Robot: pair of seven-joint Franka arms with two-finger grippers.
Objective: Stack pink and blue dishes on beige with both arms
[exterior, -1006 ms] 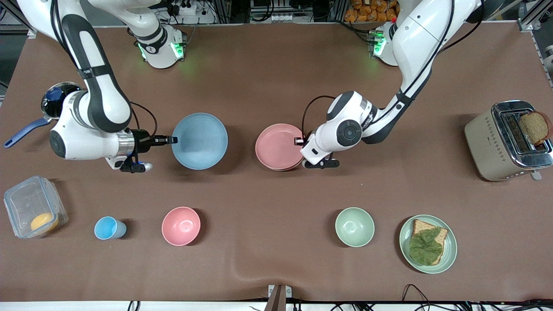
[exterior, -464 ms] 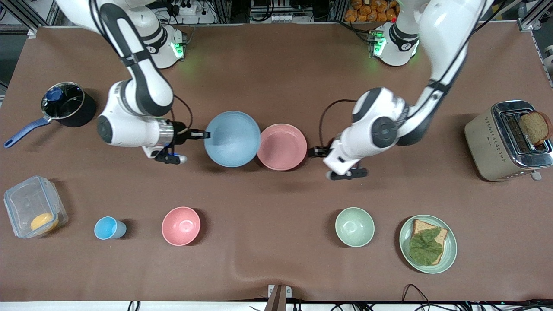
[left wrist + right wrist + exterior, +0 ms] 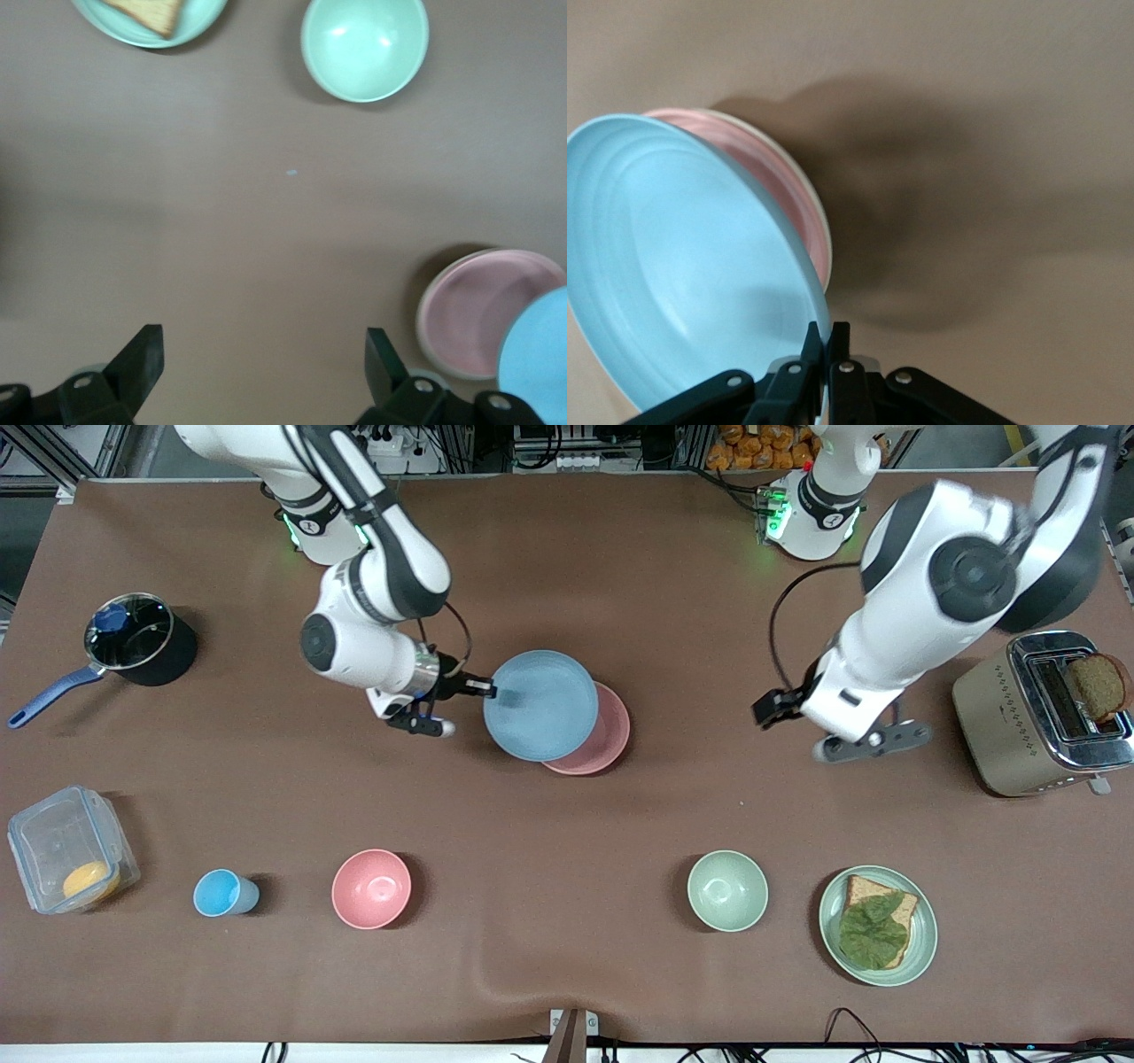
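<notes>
The blue plate hangs tilted above the pink plate, off the pink plate's center, so my right gripper should first move about 6 cm across, toward the pink plate's center, and about 4 cm down, and release it only then.
My right gripper [image 3: 483, 686] is shut on the rim of the light blue plate [image 3: 540, 704] and holds it tilted, partly over the pale pink plate [image 3: 607, 740]. In the right wrist view its fingers [image 3: 818, 341] pinch the blue plate [image 3: 682, 283] at the edge. The pink plate [image 3: 780, 181] lies on the beige plate [image 3: 819, 217], of which only a thin cream rim shows. My left gripper [image 3: 765, 709] hangs open and empty in the air over bare table between the pink plate and the toaster. In its wrist view the left gripper [image 3: 261, 359] is spread wide, with both plates off to one side.
A toaster [image 3: 1036, 713] with a bread slice stands at the left arm's end. Nearer the front camera sit a green bowl [image 3: 727, 890], a green plate with bread and a leaf [image 3: 877, 926], a pink bowl [image 3: 371, 888], a blue cup [image 3: 221, 892] and a clear container [image 3: 71, 850]. A pan [image 3: 133, 642] sits at the right arm's end.
The right arm has carried the blue plate toward the pink plate until it overlaps it. The left gripper let go of the pink plate, then rose and drew back toward the toaster.
</notes>
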